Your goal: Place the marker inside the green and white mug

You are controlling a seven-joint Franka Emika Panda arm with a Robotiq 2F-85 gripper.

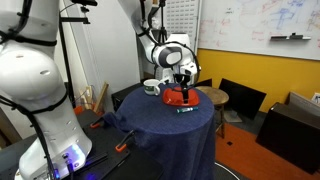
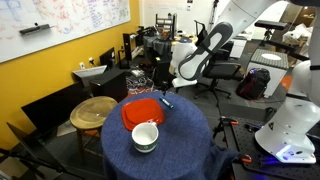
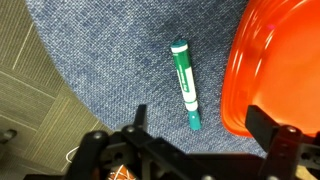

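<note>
It isn't time to close on the marker yet. The marker's near end (image 1: 193, 109) (image 3: 193, 115) is between my gripper's fingers, but the fingers are above the marker in an outside view, so my gripper needs to first come down.
A teal and white marker (image 3: 186, 84) lies on the blue cloth just beside the red plate (image 3: 276, 60). In the wrist view my gripper (image 3: 202, 124) hangs above it, open, with the marker's lower tip between the two fingers and nothing held. In both exterior views the gripper (image 1: 184, 79) (image 2: 161, 80) hovers over the marker (image 1: 186, 110) (image 2: 166, 101) at the plate's edge. The green and white mug (image 1: 152, 87) (image 2: 145, 137) stands upright on the far side of the plate (image 2: 142, 112) from the marker.
A blue cloth covers the round table (image 2: 190, 145). A round wooden stool (image 2: 93, 111) stands beside it, and a black chair (image 1: 240, 98). Carpet floor shows past the cloth's edge (image 3: 35, 70).
</note>
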